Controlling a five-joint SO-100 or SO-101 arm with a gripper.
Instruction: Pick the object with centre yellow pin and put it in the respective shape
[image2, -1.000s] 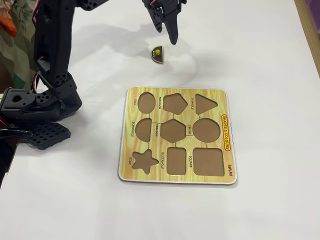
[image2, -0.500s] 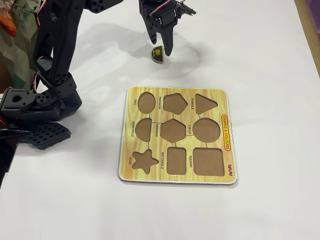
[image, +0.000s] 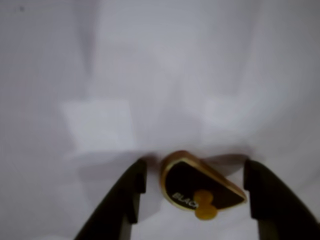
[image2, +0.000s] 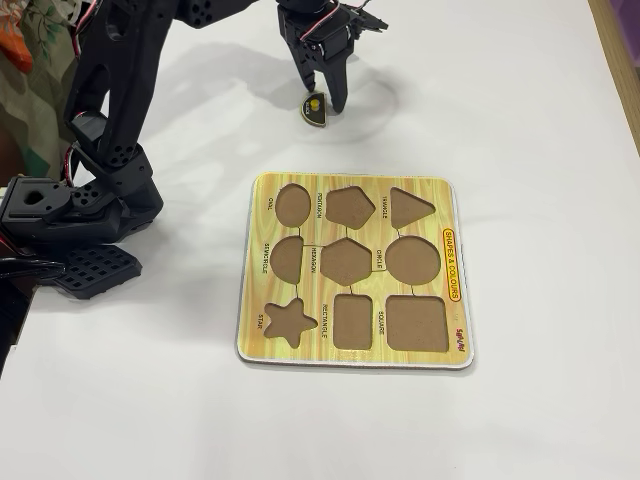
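I will grab the semicircle by its yellow knob (image: 204, 204) next with my gripper. Then the black semicircle (image: 187, 181) can go into its matching shape.
The object with centre yellow pin (image: 200, 187) is a flat black semicircle with a pale rim and a yellow knob, lying on the white table. In the wrist view it sits between the two dark fingers (image: 127, 192) of my gripper (image: 195, 185), which is open and not touching it. In the fixed view the piece (image2: 315, 108) lies above the board, with my gripper (image2: 322, 98) lowered around it. The respective shape (image2: 286, 257) is the brown semicircle cutout at the left of the yellow wood-grain board (image2: 455, 330), and it is empty.
The board holds several other empty cutouts: oval (image2: 292, 204), circle (image2: 413, 261), star (image2: 289, 322), square (image2: 416, 322). The arm's black base (image2: 70, 220) stands at the left. A wooden edge (image2: 622, 50) runs along the top right.
My gripper has come down from above the piece and now straddles it, still open. The piece has not moved.
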